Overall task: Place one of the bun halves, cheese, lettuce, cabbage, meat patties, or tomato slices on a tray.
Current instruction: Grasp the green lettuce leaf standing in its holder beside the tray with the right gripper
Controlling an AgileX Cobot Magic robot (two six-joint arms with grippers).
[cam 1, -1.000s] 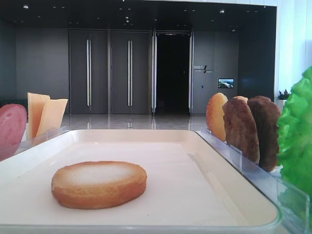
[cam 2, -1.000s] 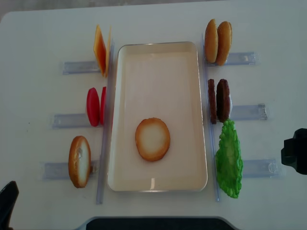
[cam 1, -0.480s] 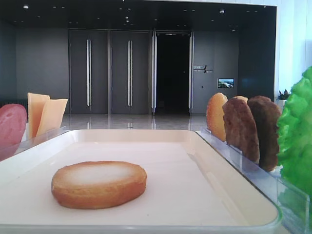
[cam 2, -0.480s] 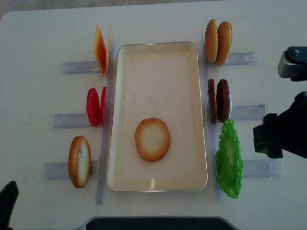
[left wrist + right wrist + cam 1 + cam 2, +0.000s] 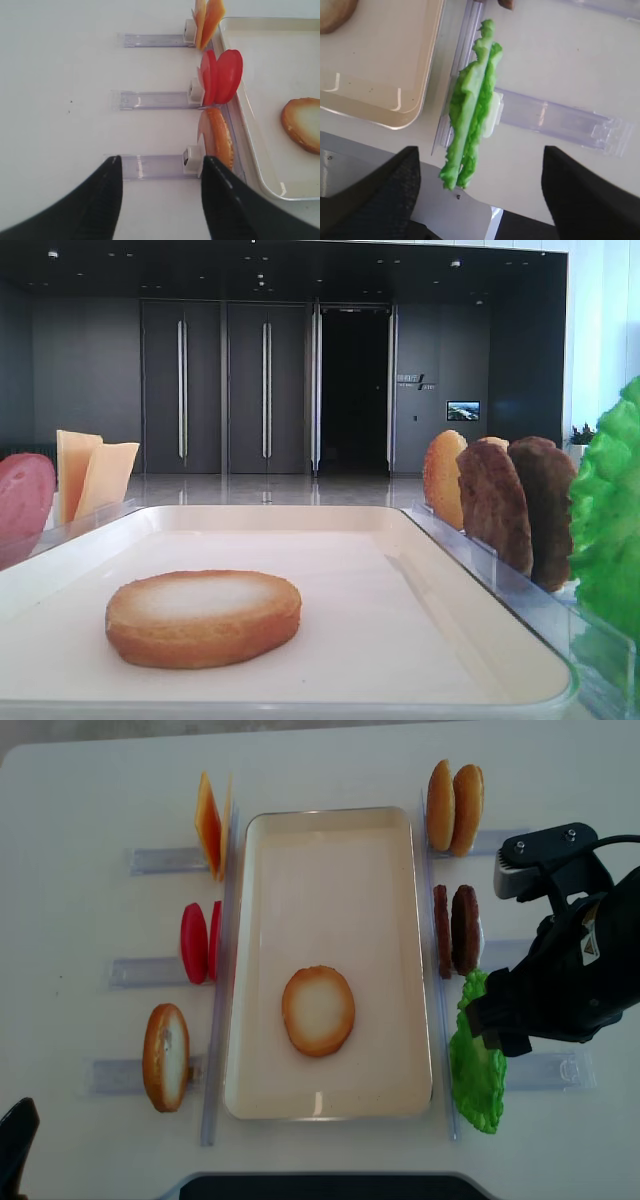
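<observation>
My right gripper pinches the lettuce leaf by its exposed top edge next, since the bottom of the leaf sits inside the clear holder (image 5: 545, 1071).
One bun half (image 5: 318, 1010) (image 5: 203, 618) lies pale face up on the cream tray (image 5: 330, 850). Lettuce (image 5: 478, 1085) (image 5: 472, 120) stands on edge in a clear holder just right of the tray. My right gripper (image 5: 500, 1020) (image 5: 480, 200) hovers over it, open, the leaf in line with the gap between the fingers and untouched. Patties (image 5: 456, 930), two bun halves (image 5: 455, 807), cheese (image 5: 212, 825), tomato slices (image 5: 200, 942) and another bun half (image 5: 166, 1057) stand in holders. My left gripper (image 5: 161, 165) (image 5: 15, 1145) is open and holds nothing. No cabbage is in view.
Clear plastic holders (image 5: 530, 1070) (image 5: 150, 166) stick out from both long sides of the tray. A transparent rail (image 5: 215, 1020) runs along the tray's left rim. The table's front edge (image 5: 445, 210) lies just below the lettuce.
The right arm has swung in from the right edge to hover above the lettuce. The left gripper and all the food have stayed put.
</observation>
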